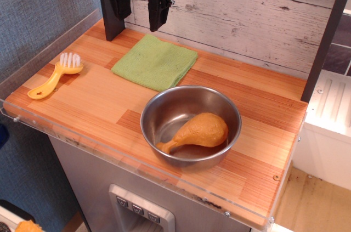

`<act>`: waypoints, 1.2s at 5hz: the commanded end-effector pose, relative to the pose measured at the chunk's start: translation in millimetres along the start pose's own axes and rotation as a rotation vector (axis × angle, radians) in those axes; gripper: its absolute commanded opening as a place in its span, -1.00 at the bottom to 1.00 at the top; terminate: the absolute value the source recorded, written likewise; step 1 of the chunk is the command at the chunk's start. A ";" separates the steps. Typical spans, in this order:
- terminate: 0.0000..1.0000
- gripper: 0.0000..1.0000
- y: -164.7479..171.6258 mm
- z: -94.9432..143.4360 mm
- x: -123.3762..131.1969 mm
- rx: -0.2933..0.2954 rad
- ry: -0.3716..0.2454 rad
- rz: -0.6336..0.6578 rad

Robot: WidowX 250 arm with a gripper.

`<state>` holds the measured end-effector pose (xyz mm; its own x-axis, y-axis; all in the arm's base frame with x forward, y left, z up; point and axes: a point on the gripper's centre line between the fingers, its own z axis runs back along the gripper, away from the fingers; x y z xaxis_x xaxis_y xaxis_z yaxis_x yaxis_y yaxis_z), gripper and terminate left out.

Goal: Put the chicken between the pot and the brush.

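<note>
My gripper takes hold of the chicken by its narrow bone end (171,143) next, to set the chicken between the pot and the brush (56,74).
The golden-brown chicken drumstick (198,131) lies inside the shiny steel pot (155,112), bone end pointing to the front left. The pot stands at the front middle of the wooden table. The yellow brush (56,74) with white bristles lies at the table's left side, well apart from the pot. My black gripper (137,13) hangs above the back left of the table, over the far edge of a green cloth. Its fingers are spread apart and hold nothing.
A folded green cloth (155,62) lies at the back middle, between the gripper and the pot. A clear plastic lip (33,62) rims the table's front and right edges. A plank wall (247,18) stands behind. A dark post (326,34) rises at the right.
</note>
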<state>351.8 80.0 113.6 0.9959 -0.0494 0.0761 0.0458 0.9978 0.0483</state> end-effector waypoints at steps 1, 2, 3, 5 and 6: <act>-1.00 1.00 0.0 0.0 0.0 0.000 0.000 0.000; -1.00 1.00 -21.3 3.9 -14.5 -0.085 -0.048 -0.185; -1.00 1.00 -47.8 4.5 -33.3 -0.129 -0.082 -0.293; -1.00 1.00 -89.4 -16.6 -68.3 -0.115 -0.038 -0.496; -1.00 1.00 -105.9 -22.3 -79.9 -0.097 -0.023 -0.587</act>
<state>268.0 -26.0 65.1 0.8060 -0.5907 0.0388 0.5918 0.8055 -0.0313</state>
